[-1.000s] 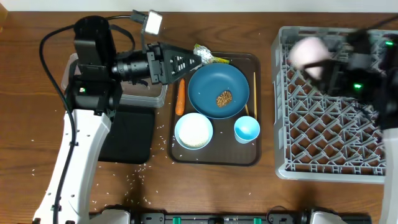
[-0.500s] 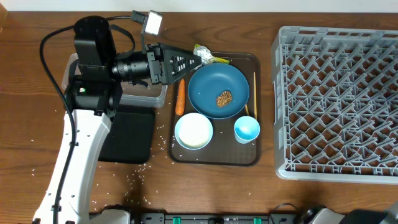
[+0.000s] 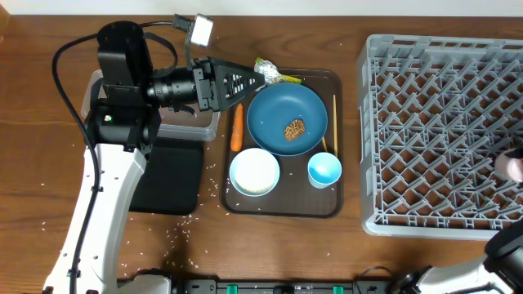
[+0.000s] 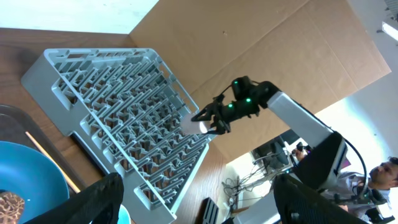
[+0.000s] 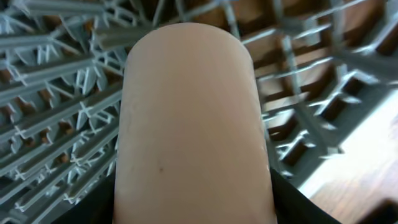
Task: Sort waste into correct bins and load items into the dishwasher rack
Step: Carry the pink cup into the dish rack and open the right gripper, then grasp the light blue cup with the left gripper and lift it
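Note:
My left gripper should move to the blue-lined cup and grab it by its rim, so the cup's base stays free for my right gripper to put it in the rack.
My right gripper [image 5: 196,208] is shut on the small pink-lined cup [image 5: 193,118] and holds it above the grey dishwasher rack [image 5: 56,106]. In the overhead view the cup [image 3: 515,167] just shows at the rack's [image 3: 445,135] right edge. My left gripper [image 3: 245,82] is open and empty, beside the yellow-green wrapper [image 3: 274,73]. The dark-blue plate [image 3: 278,110] carries the brown food lump [image 3: 295,129]. The carrot [image 3: 237,128], white bowl [image 3: 255,171], blue-lined cup [image 3: 324,170] and chopsticks [image 3: 334,122] lie on the brown tray. The tissue is hidden.
The clear tub [image 3: 176,126] sits under my left arm, with the black tray [image 3: 167,175] in front of it. Loose rice grains [image 3: 186,220] are scattered on the table near the brown tray [image 3: 282,208]. A cardboard wall [image 4: 298,56] stands behind the rack.
My right arm has carried the pink-lined cup from the rack's far left corner, briefly out of view, to the rack's right edge. The left arm has not moved.

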{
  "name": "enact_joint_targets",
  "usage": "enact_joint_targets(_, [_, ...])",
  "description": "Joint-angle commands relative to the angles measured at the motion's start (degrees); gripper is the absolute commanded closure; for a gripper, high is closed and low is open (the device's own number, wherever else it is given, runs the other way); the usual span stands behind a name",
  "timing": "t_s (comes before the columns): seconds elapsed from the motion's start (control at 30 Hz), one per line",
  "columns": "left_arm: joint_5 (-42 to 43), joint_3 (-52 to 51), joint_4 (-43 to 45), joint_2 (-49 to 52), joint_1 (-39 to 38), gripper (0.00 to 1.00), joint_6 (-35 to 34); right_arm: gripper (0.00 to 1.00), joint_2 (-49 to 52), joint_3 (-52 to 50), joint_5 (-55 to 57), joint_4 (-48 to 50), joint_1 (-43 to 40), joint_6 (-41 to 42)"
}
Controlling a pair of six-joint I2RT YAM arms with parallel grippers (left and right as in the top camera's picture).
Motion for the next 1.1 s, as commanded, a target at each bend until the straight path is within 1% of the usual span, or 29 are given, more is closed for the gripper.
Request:
enact_joint_targets(0.0, [1.0,0.7,-0.4,-0.2,0.1,0.22,-0.1,0.49,2.0,0.3,-2.4,-0.6,-0.2,1.1])
enact_joint_targets(0.07, [1.0,0.7,-0.8,-0.2,0.1,0.22,-0.1,0.33,2.4,0.3,-2.2,-0.3,-0.2,1.1])
enact_joint_targets(0.17, [1.0,0.7,-1.4,-0.2,0.1,0.22,-0.1,0.23,2.0,0.7,-2.5,0.8,-0.3,1.0])
enact_joint_targets(0.2, [1.0,0.7,-1.4,-0.2,0.1,0.22,-0.1,0.21,1.7,1.1,-2.5,0.7,-0.3,0.7])
enact_joint_targets(0.27, [1.0,0.7,-1.4,-0.2,0.0,0.22,0.0,0.17,0.7,2.2,-4.2,0.3,-0.3,-1.8])
enact_joint_targets(0.43, [-1.1,0.7,-1.7,-0.2,-0.6,0.22,3.0,0.15,-4.5,3.7,-11.3,-2.7,0.6,-6.7])
enact_joint_targets(0.53, [-5.0,0.7,-4.9,-0.2,-2.2,0.22,7.0,0.15,-9.6,3.7,-17.1,-2.9,3.1,-11.5])
enact_joint_targets(0.6, [-11.1,0.7,-10.0,-0.2,-3.7,0.22,11.0,0.15,-13.2,3.7,-19.0,-2.5,5.6,-13.7])
enact_joint_targets(0.63, [-16.6,0.7,-14.0,-0.2,-4.8,0.22,13.9,0.14,-15.5,3.7,-18.9,-2.0,7.7,-14.0])
enact_joint_targets(0.67, [-22.7,0.7,-17.6,-0.2,-5.9,0.22,16.2,0.14,-17.2,3.7,-18.9,-1.6,9.4,-14.0])
enact_joint_targets(0.73, [-39.5,0.7,-25.4,-0.1,-9.2,0.22,20.6,0.14,-20.4,3.7,-18.8,-0.4,13.6,-14.0])
enact_joint_targets(0.77, [-46.3,0.7,-27.9,0.2,-10.9,0.22,21.9,0.14,-21.8,3.7,-18.5,0.2,16.0,-13.9])
enact_joint_targets(0.83, [-56.4,0.7,-31.3,0.9,-14.1,0.22,23.3,0.13,-23.6,3.7,-18.4,1.4,20.0,-13.7])
enact_joint_targets(0.9, [-60.9,0.7,-33.0,2.0,-17.0,0.22,24.3,0.13,-24.7,3.7,-16.4,2.4,24.1,-11.1])
enact_joint_targets(1.07, [-61.5,0.7,-33.8,6.7,-23.1,0.22,24.2,0.14,-24.8,3.7,-7.5,2.8,30.0,-4.0])
